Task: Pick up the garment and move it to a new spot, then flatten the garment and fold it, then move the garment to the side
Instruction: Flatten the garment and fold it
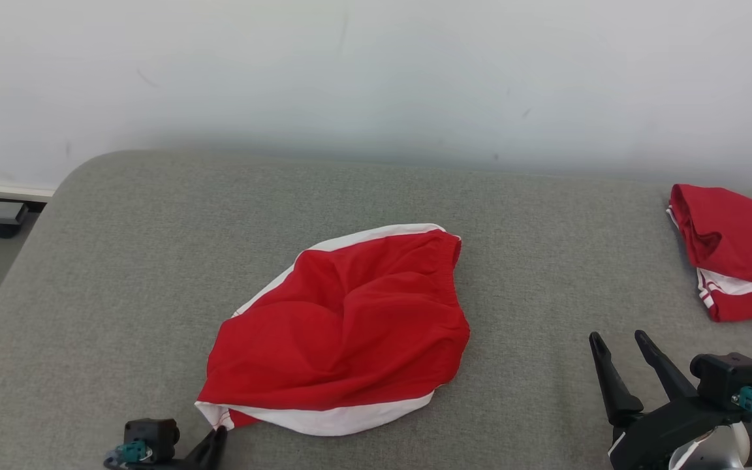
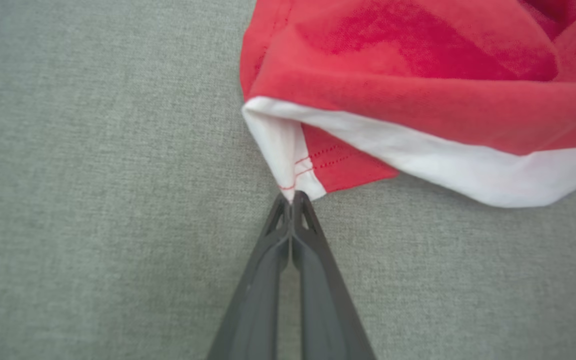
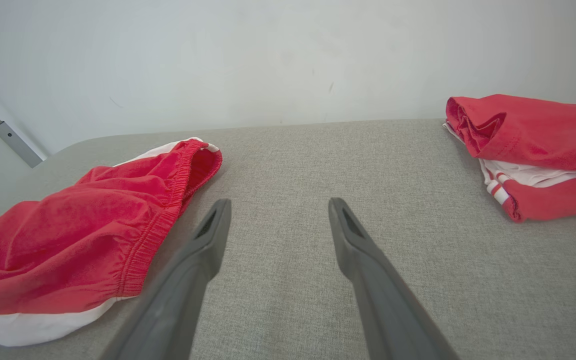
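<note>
I will next grab the white-trimmed corner of its waistband (image 1: 433, 391) with my right gripper, as the red garment's body lies slack and the gathered edge (image 1: 459, 333) stands up there.
A red garment (image 1: 343, 326) with white trim lies rumpled in the middle of the grey padded table (image 1: 121, 261). Its elastic waistband (image 3: 168, 220) faces the right side. My left gripper (image 2: 293, 196) is shut, and its tips pinch the garment's white near-left corner (image 2: 280, 150) low on the table. In the head view the left gripper (image 1: 218, 432) sits at the bottom edge, just below that corner. My right gripper (image 1: 617, 338) stands open to the right of the garment with nothing between its fingers (image 3: 208, 235).
A second red and white garment (image 1: 735, 251), folded, lies at the table's far right by the white wall (image 1: 376, 72). The table's rounded left edge (image 1: 36, 215) drops to the floor. Bare grey surface lies between the two garments.
</note>
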